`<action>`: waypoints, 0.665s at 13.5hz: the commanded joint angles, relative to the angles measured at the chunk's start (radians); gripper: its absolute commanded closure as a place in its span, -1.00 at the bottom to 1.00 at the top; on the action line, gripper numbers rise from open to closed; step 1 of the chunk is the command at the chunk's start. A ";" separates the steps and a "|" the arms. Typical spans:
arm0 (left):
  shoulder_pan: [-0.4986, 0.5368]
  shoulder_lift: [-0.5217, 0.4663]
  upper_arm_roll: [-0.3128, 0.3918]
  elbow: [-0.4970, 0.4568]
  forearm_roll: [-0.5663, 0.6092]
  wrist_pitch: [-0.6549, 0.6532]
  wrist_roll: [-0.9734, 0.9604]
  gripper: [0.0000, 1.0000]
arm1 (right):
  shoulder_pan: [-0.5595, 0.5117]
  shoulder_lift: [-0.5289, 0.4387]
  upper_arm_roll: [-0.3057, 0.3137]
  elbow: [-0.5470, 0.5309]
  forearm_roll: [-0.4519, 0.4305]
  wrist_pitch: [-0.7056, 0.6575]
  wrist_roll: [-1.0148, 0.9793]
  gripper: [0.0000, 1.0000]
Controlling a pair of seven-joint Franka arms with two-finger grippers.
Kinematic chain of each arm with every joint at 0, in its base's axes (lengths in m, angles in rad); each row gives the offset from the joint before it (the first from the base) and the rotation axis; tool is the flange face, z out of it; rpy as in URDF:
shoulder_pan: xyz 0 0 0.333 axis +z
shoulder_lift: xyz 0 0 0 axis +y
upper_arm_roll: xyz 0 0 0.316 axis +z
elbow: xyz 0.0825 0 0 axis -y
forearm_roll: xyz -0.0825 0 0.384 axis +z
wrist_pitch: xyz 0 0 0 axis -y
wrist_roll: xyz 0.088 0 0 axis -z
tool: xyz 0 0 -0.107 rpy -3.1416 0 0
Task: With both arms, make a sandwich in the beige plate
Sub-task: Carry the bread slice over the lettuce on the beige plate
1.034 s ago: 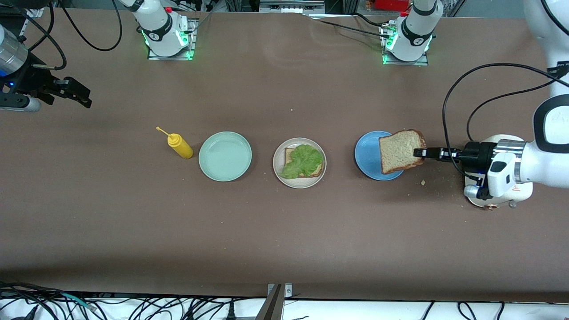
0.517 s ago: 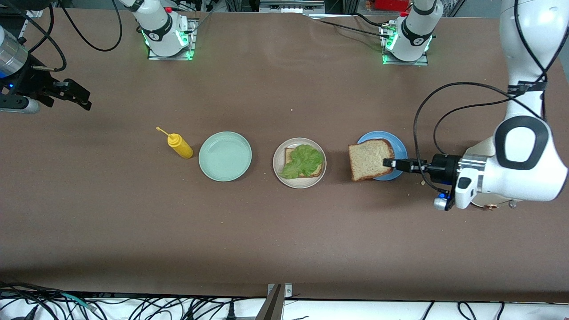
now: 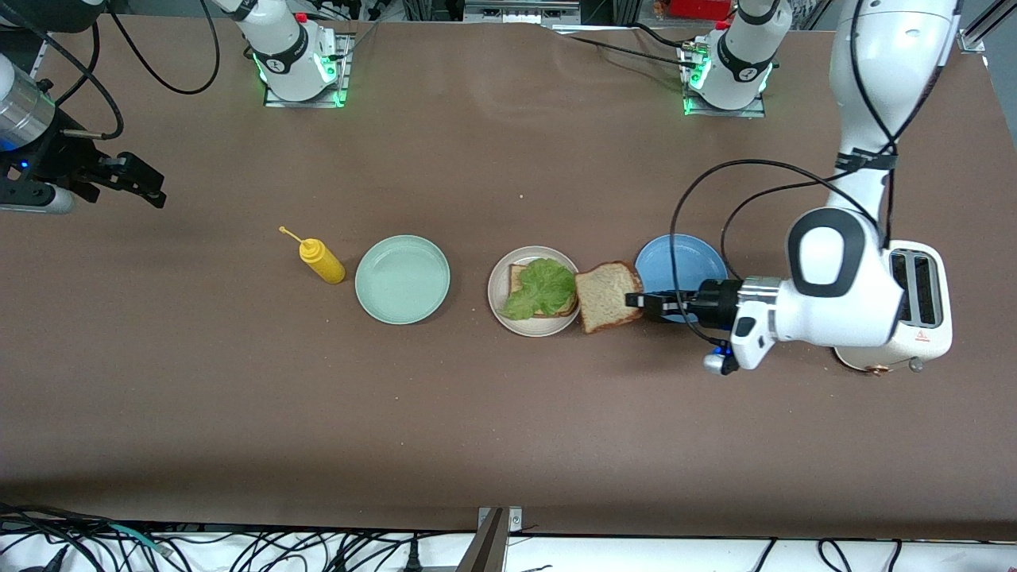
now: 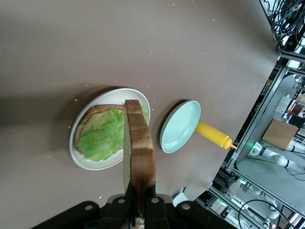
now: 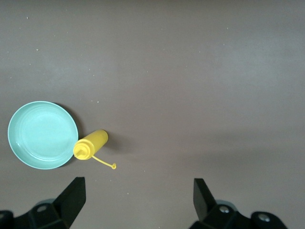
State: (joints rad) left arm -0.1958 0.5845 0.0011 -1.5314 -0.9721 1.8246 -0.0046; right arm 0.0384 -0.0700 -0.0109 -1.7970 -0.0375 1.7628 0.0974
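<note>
I should keep holding the second bread slice with my left gripper and move it about 14 cm across, over the lettuce, and about 9 cm down before letting go, because the slice is hanging beside the beige plate.
The beige plate holds a bread slice with a ruffled green lettuce leaf on top. My left gripper is shut on the crust edge of a second bread slice, which hangs over the gap between the beige plate and the blue plate, reaching the beige plate's rim. The left wrist view shows that slice edge-on in the left gripper, with the plate and lettuce just past it. My right gripper waits open over the table's right-arm end, its jaws wide.
A mint green plate and a yellow squeeze bottle lie beside the beige plate toward the right arm's end. A white toaster stands at the left arm's end, partly under the left arm. Crumbs dot the table.
My left arm has carried the bread slice from over the blue plate toward the beige plate, lower and tilted more steeply now. The toaster is uncovered. The right arm barely shifted.
</note>
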 commanded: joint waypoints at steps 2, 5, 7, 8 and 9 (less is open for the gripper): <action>-0.048 -0.063 -0.047 -0.105 -0.056 0.148 -0.008 1.00 | -0.017 0.029 0.011 0.030 0.004 0.020 -0.019 -1.00; -0.094 -0.081 -0.059 -0.130 -0.059 0.191 -0.017 1.00 | -0.017 0.027 0.011 0.030 0.013 0.010 -0.019 -1.00; -0.125 -0.087 -0.059 -0.156 -0.065 0.231 -0.017 1.00 | -0.017 0.022 0.011 0.036 0.011 0.009 -0.016 -1.00; -0.143 -0.087 -0.059 -0.165 -0.065 0.252 -0.017 1.00 | -0.017 0.019 0.011 0.036 0.013 0.009 -0.021 -1.00; -0.154 -0.086 -0.059 -0.173 -0.065 0.269 -0.011 1.00 | -0.017 0.015 0.009 0.036 0.013 0.006 -0.024 -1.00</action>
State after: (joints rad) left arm -0.3207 0.5368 -0.0678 -1.6448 -0.9903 2.0494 -0.0276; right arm 0.0378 -0.0484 -0.0109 -1.7786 -0.0375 1.7828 0.0974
